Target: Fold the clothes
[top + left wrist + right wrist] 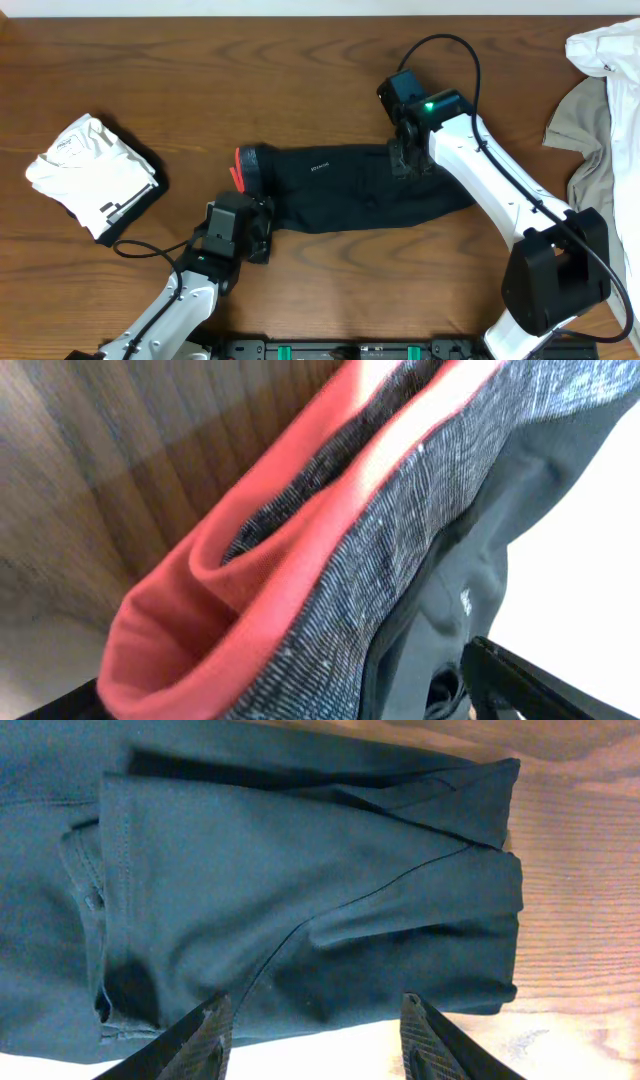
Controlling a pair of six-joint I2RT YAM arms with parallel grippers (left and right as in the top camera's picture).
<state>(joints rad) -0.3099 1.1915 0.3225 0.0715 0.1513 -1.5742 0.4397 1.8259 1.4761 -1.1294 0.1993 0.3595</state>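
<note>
My left gripper grabs the black garment (350,190) by the near corner of its red waistband (240,170) next, to fold that end of the garment over the rest.
A black garment (350,190) with a red waistband (240,170) lies stretched across the middle of the wooden table. My left gripper (258,228) sits at its lower left corner, beside the waistband. In the left wrist view the red band (190,630) and grey heathered cloth (400,560) fill the frame, with one dark finger (530,685) far to the right, so the jaws look open around cloth. My right gripper (410,160) is over the garment's upper right end. Its fingers (320,1040) are open, just above the dark folded fabric (300,890).
A folded white and black garment (95,175) lies at the left. A pile of white and beige clothes (600,100) sits at the right edge. Bare wood (200,60) runs along the back.
</note>
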